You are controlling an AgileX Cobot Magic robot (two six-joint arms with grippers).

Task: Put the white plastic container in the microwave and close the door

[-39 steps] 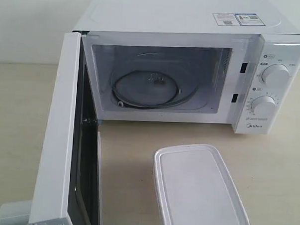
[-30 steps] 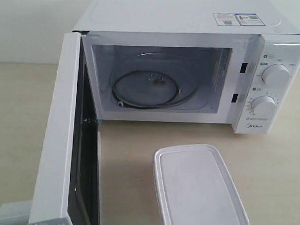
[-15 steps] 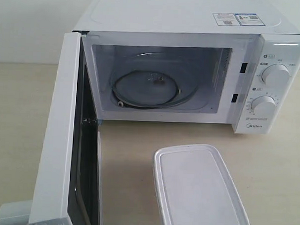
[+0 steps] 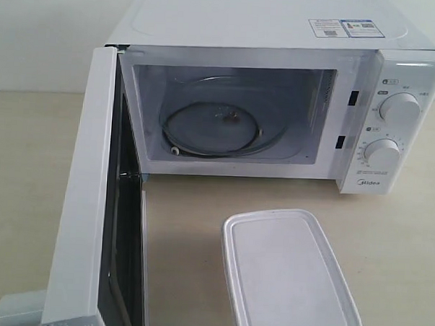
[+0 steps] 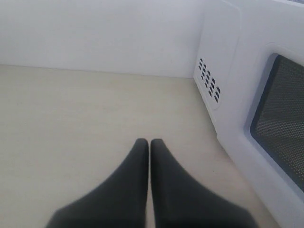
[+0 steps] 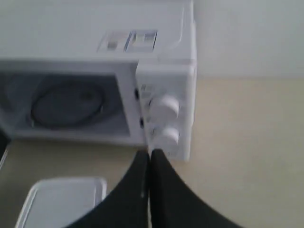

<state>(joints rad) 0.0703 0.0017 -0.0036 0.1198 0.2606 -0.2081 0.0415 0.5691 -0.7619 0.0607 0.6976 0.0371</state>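
My right gripper is next to grip the white plastic container (image 4: 288,278) by the rim of its lid (image 4: 333,268), so that it can put the container in the microwave.
The white plastic container (image 4: 288,278) lies lidded on the table in front of the microwave (image 4: 281,36), whose door (image 4: 86,200) stands swung wide open on the left. Inside, the glass turntable (image 4: 213,130) is bare. In the right wrist view the container (image 6: 61,202) sits beside my shut right gripper (image 6: 150,153), which hovers apart from it and faces the microwave's dials (image 6: 164,107). My left gripper (image 5: 149,141) is shut on nothing over bare table, beside the outer face of the door (image 5: 280,123). Neither gripper shows in the exterior view.
A pale wooden tabletop (image 4: 387,235) spreads around the microwave, with a white wall (image 4: 43,33) behind. The open door divides the left part of the table from the container's area. A grey object's corner (image 4: 20,306) pokes in at the bottom left.
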